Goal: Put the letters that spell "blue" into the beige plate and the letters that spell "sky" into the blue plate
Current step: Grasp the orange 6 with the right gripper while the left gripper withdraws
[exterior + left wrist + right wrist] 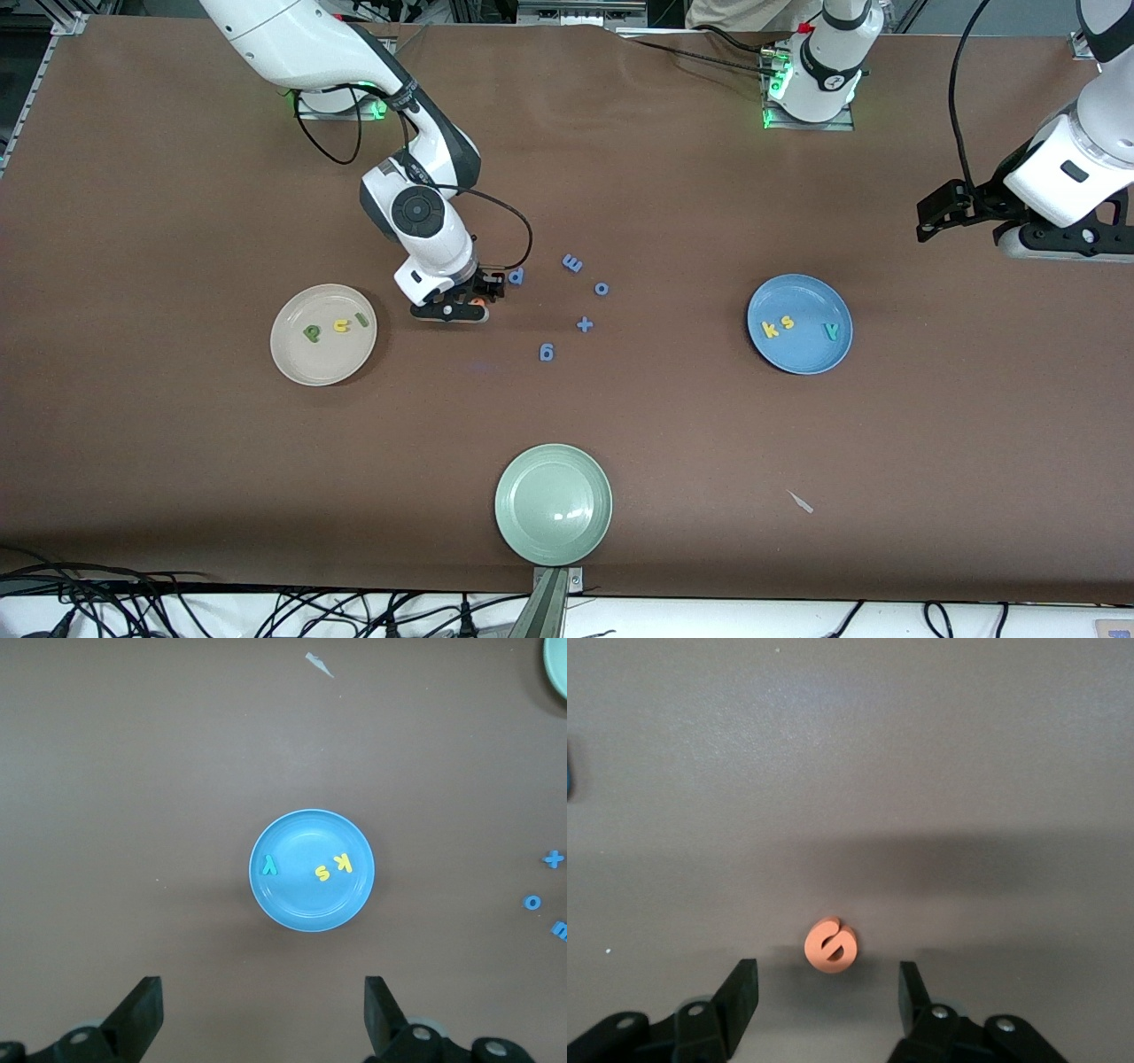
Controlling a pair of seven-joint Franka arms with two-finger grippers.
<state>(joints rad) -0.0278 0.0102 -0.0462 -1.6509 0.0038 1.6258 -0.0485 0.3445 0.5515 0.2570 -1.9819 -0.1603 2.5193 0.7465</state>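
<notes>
The robot's right hand should grab the orange e next by its rounded rim (830, 945), and that is to finish spelling "blue" in the beige plate.
The orange e (830, 946) lies flat on the brown table, just ahead of my right gripper (827, 979), which hangs low over it, open and holding nothing. In the front view the orange e (478, 304) shows beside my right gripper (461, 312), next to the beige plate (292, 359). That plate holds the olive b (312, 333), yellow u (339, 327) and light green l (361, 321). The blue plate (802, 359) holds the yellow k (771, 330), yellow s (787, 322) and teal y (831, 331). My left gripper (263, 992) waits open and empty, high near the blue plate (312, 908).
Several all-blue letters (572, 263) lie scattered on the table between the two plates. A pale green plate (554, 503) sits near the table's front edge. A small white scrap (800, 501) lies nearer the front camera than the blue plate.
</notes>
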